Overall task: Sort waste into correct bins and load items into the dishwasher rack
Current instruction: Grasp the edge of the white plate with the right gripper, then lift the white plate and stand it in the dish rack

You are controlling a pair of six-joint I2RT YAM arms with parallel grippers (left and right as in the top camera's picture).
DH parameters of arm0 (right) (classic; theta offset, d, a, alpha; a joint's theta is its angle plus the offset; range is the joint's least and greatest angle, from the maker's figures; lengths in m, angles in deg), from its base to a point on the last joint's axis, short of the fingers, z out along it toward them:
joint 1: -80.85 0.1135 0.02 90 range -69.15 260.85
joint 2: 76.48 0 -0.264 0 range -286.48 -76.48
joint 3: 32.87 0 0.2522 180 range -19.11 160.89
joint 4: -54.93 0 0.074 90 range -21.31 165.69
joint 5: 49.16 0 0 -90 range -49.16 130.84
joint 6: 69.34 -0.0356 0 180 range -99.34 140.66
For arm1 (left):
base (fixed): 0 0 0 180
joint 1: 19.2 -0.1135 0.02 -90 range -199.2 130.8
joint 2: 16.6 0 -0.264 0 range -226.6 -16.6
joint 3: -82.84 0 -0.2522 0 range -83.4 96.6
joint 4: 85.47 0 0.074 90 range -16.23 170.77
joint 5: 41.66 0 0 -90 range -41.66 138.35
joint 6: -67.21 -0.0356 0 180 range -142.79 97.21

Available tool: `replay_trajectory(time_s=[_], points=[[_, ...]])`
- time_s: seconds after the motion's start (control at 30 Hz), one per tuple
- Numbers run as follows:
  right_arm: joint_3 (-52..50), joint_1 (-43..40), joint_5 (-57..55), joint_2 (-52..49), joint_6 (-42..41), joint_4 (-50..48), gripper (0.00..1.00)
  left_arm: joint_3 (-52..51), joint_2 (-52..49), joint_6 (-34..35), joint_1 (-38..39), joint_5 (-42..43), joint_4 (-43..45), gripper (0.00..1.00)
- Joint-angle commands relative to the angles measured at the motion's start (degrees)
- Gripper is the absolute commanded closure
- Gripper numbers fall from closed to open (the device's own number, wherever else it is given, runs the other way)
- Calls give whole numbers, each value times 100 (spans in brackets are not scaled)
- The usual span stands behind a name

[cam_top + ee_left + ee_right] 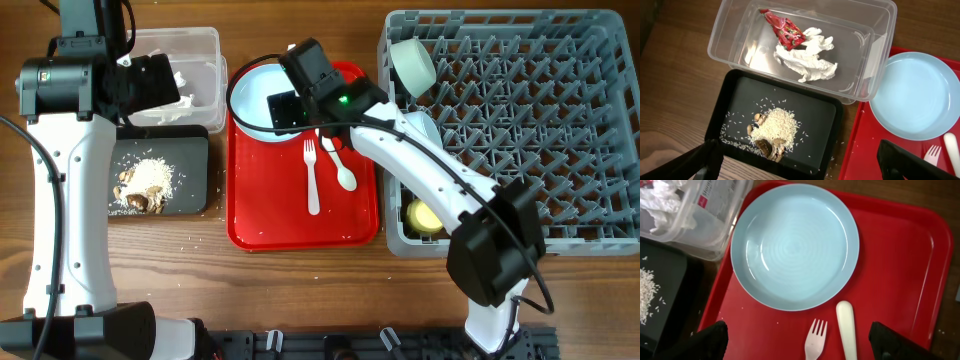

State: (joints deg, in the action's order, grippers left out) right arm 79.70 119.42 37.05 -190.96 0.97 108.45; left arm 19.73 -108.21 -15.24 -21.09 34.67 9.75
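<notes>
My right gripper needs to grab the light blue plate [795, 245] by its rim [848, 281] next and leave the opposite edge free, so the plate can be loaded into the dishwasher rack.
The light blue plate [255, 90] [795, 245] lies on the red serving tray [300, 225], with the white fork [311, 175] [815, 340] and spoon [342, 170] [846, 330] beside it. My right gripper [285, 105] [802, 345] hovers open and empty over the plate's near edge. My left gripper [150, 85] [800, 167] is open and empty above the black tray [825, 115], which holds the food scraps [772, 130]. The clear tub [740, 20] holds the red wrapper [785, 30] and napkin [807, 57]. The rack [560, 120] holds a greenish bowl [412, 65] and the yellow cup [425, 215].
The rack fills the right side of the table. Loose rice grains lie scattered on the wood in front of the black tray [190, 150]. The clear tub [205, 45] sits behind the black tray, and both stand against the red tray's left edge. My right arm crosses over the rack's front left corner.
</notes>
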Motion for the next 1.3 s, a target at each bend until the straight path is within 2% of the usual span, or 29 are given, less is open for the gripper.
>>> replay_trajectory(time_s=[0.0,0.13,0.33,0.47,0.57,0.77,0.8,0.9,0.93,1.23,1.27], points=[[-35,-2,87,-269,-173,-13,8,35,-11,-72,-26,-31,2,0],[-42,-46,131,-719,-592,-59,11,35,-11,-72,-26,-31,2,0],[-70,-282,-39,-1130,-1185,-175,28,35,-11,-72,-26,-31,2,0],[-70,-608,2,-1408,-1220,-535,36,35,-11,-72,-26,-31,2,0],[-68,-678,72,-1537,-1176,-793,49,35,-11,-72,-26,-31,2,0],[-70,-671,304,-1814,-1180,-1191,65,35,-11,-72,-26,-31,2,0],[-70,-671,306,-1829,-1187,-1185,73,35,-11,-72,-26,-31,2,0],[-70,-671,304,-1829,-1196,-1102,78,35,-11,-72,-26,-31,2,0],[-70,-671,304,-1829,-1198,-1054,84,35,-11,-72,-26,-31,2,0],[-70,-671,304,-2022,-1338,-1191,84,35,-11,-72,-26,-31,2,0],[-68,-671,306,-2022,-1346,-1193,89,35,-11,-72,-26,-31,2,0]])
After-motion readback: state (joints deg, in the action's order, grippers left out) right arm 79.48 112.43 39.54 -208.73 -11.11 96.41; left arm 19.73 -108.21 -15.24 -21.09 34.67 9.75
